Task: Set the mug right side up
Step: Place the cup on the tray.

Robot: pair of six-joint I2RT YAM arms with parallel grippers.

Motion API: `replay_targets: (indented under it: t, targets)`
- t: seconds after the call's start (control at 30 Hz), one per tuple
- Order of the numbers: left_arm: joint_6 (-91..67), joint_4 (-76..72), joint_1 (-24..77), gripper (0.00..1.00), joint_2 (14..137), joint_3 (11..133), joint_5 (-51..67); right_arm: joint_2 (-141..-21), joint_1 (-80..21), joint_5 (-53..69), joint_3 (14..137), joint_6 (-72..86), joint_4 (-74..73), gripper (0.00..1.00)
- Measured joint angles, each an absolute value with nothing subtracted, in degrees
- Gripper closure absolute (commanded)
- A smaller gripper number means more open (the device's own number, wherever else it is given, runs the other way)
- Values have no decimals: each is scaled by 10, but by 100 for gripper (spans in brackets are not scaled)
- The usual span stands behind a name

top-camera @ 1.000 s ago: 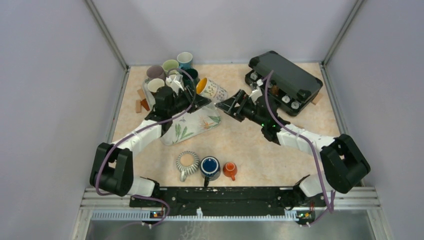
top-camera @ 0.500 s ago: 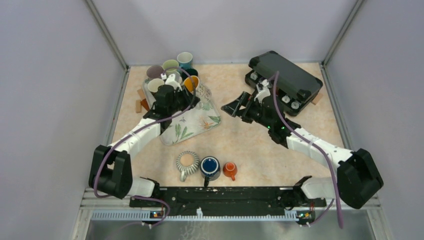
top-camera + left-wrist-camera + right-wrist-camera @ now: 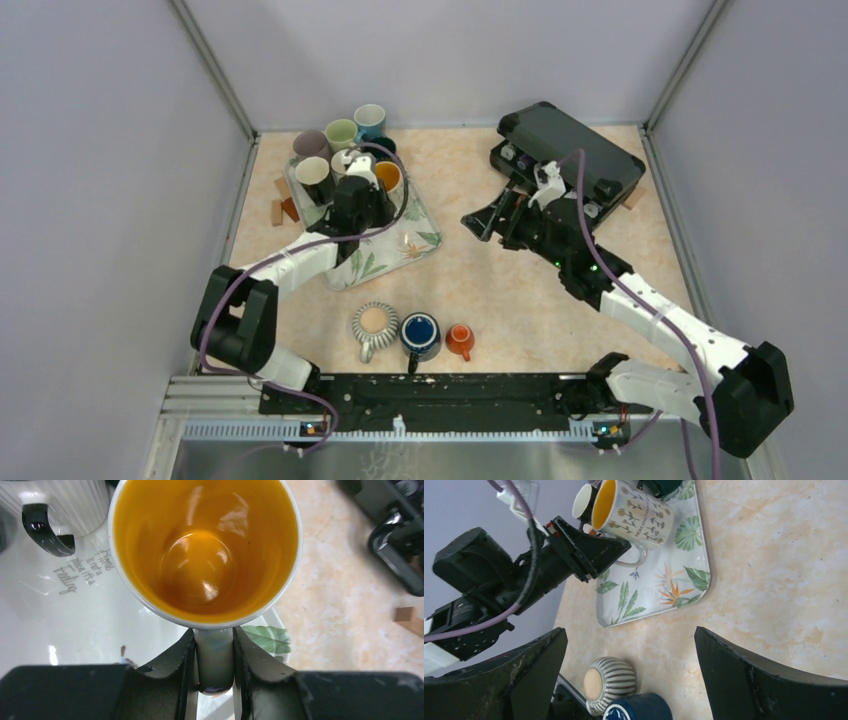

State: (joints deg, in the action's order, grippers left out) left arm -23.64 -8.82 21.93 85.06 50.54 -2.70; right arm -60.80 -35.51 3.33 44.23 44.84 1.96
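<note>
I should move the mug in my left gripper about 5 cm outward and lower it about 3 cm to the free spot beside the other mugs before I let go, because short of that it hangs above the tray (image 3: 402, 250) and would drop.
The mug (image 3: 388, 177) is white with a small flower print and an orange inside. Its mouth faces up over the leaf-patterned tray (image 3: 402, 250). My left gripper (image 3: 368, 200) is shut on its handle; in the left wrist view both fingers (image 3: 182, 660) clamp the handle below the mug (image 3: 205, 545). I cannot tell whether its base touches the tray (image 3: 75, 605). My right gripper (image 3: 482, 222) hangs open and empty to the right, apart from the tray. Between its wide jaws, the right gripper (image 3: 629, 632) looks back at the mug (image 3: 634, 512) and tray (image 3: 664, 580).
Several other mugs (image 3: 340, 133) crowd the tray's back left. A striped mug (image 3: 374, 322), a blue mug (image 3: 420, 333) and a small orange cup (image 3: 460, 340) stand near the front. A black case (image 3: 570, 160) lies back right. Wooden blocks (image 3: 282, 208) lie by the left wall.
My left gripper has carried the mug down and left over the tray, turning it from lying sideways to mouth up. The right gripper has opened fully and pulled away to the right.
</note>
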Motion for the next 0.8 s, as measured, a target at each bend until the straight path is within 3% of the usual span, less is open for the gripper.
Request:
replay_targets:
  t: [0.8]
  targets:
    - [-165,-40,249,99,984,606,-133,-549,-355,10,420,423,-44,1]
